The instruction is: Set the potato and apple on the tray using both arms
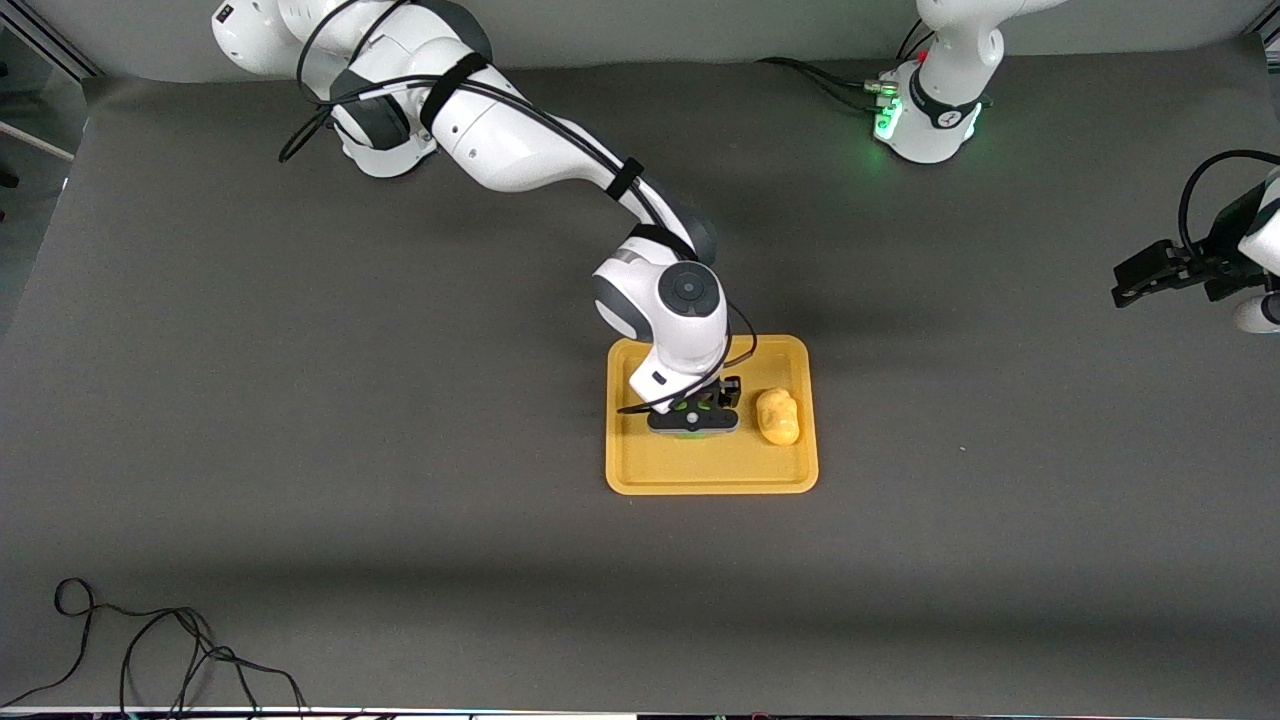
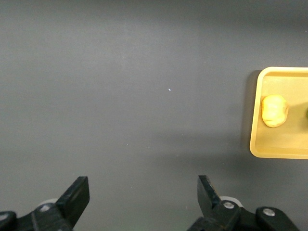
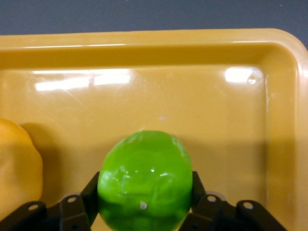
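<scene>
The green apple's lower edge (image 1: 692, 434) is close over the tray's bottom, inside its rim. My right gripper releases the apple now: it would rest there.
The yellow-orange tray (image 1: 700, 475) lies mid-table. The potato (image 1: 778, 415) lies in it, on the side toward the left arm's end. My right gripper (image 1: 693, 420) is low over the tray beside the potato, shut on the green apple (image 3: 143, 180). Its fingers (image 3: 89, 192) press both sides of the apple. The front view hides most of the apple under the gripper. The right wrist view shows the tray rim (image 3: 144, 48) and the potato (image 3: 17, 168). My left gripper (image 1: 1122, 292) waits open and empty over bare table at the left arm's end. Its wrist view shows its gripper (image 2: 143, 192), the tray (image 2: 279, 149) and the potato (image 2: 275, 110).
A loose black cable (image 1: 150, 640) lies near the table edge closest to the front camera, toward the right arm's end. The left arm's base (image 1: 930, 110) and the right arm's base (image 1: 385, 140) stand along the edge farthest from the camera.
</scene>
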Tool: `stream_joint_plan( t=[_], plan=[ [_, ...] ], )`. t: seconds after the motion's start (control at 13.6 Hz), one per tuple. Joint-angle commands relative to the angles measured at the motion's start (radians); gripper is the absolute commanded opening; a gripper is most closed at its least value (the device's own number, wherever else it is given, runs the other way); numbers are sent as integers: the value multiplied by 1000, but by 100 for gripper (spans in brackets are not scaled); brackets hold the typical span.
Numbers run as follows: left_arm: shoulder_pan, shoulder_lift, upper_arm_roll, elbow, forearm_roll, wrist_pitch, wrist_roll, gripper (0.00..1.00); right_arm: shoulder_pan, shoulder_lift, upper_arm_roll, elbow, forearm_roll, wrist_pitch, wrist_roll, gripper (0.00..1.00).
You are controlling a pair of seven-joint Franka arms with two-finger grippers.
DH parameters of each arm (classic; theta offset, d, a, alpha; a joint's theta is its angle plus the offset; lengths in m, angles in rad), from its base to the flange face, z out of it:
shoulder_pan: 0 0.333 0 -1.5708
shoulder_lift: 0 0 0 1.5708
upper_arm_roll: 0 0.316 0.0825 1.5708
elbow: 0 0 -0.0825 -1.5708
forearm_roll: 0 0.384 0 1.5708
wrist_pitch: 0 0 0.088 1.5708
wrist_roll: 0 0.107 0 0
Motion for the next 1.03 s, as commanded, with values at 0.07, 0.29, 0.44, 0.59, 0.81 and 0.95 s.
stream_joint_plan(
  t=[0.07, 0.29, 0.44, 0.59, 0.81, 0.95],
  plan=[
    [8, -27, -1, -22, -11, 6, 15, 100, 13, 25, 3, 31, -11, 10, 14, 86],
    [8, -27, 0, -22, -11, 7, 15, 100, 13, 17, 3, 32, -10, 7, 14, 100],
    [8, -27, -1, -22, -11, 7, 15, 100, 5, -4, 3, 32, -10, -11, 12, 100],
    [8, -27, -1, -22, -11, 7, 15, 100, -1, -70, -3, 34, -8, -103, 7, 100],
    [8, -25, -1, -22, -13, 9, 15, 100, -33, -225, -6, 34, -8, -292, -2, 100],
    [8, -27, -1, -22, -13, 10, 15, 100, -71, -314, -5, 32, -8, -396, -3, 100]
  ],
)
